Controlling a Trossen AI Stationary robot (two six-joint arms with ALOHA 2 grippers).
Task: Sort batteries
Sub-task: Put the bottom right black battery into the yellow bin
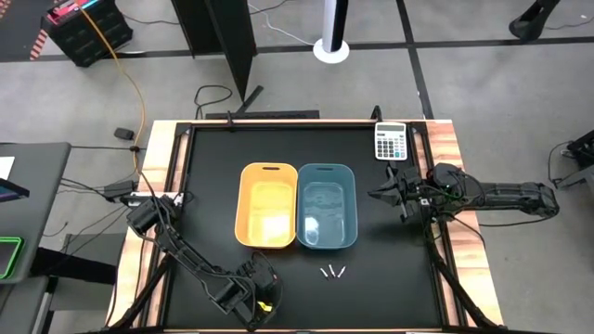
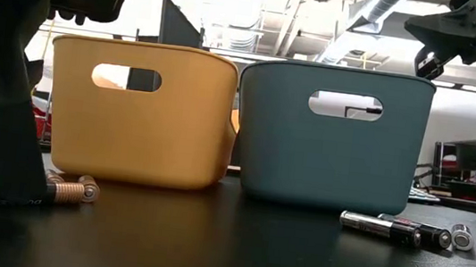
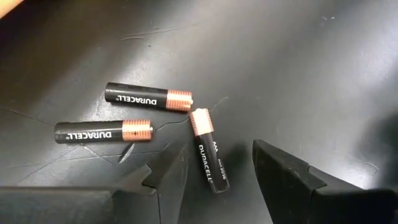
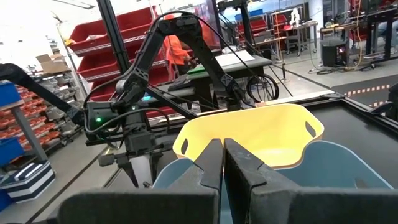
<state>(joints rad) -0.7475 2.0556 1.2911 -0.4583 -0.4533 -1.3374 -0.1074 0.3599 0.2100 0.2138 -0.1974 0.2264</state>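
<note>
My left gripper is going to sort the battery into the yellow bin, so next it will take the battery by its black body (image 3: 211, 162) below the copper end.
Three black-and-copper batteries (image 3: 149, 98) lie flat on the black table in the left wrist view. My left gripper (image 3: 217, 149) is open just above them near the table's near edge (image 1: 263, 299). Its fingers stand on either side of one battery (image 3: 209, 158) without touching it. Three more slim batteries (image 1: 332, 272) lie in front of the blue bin (image 1: 327, 206), and they also show in the low view (image 2: 398, 229). My right gripper (image 4: 222, 158) is shut and empty, held in the air at the blue bin's right side (image 1: 376, 195).
A yellow bin (image 1: 269, 204) and the blue bin stand side by side in the middle of the table. A grey-white calculator (image 1: 391, 141) lies at the far right corner. Wooden rails (image 1: 450, 148) edge the black mat. Bare mat lies left and right of the bins.
</note>
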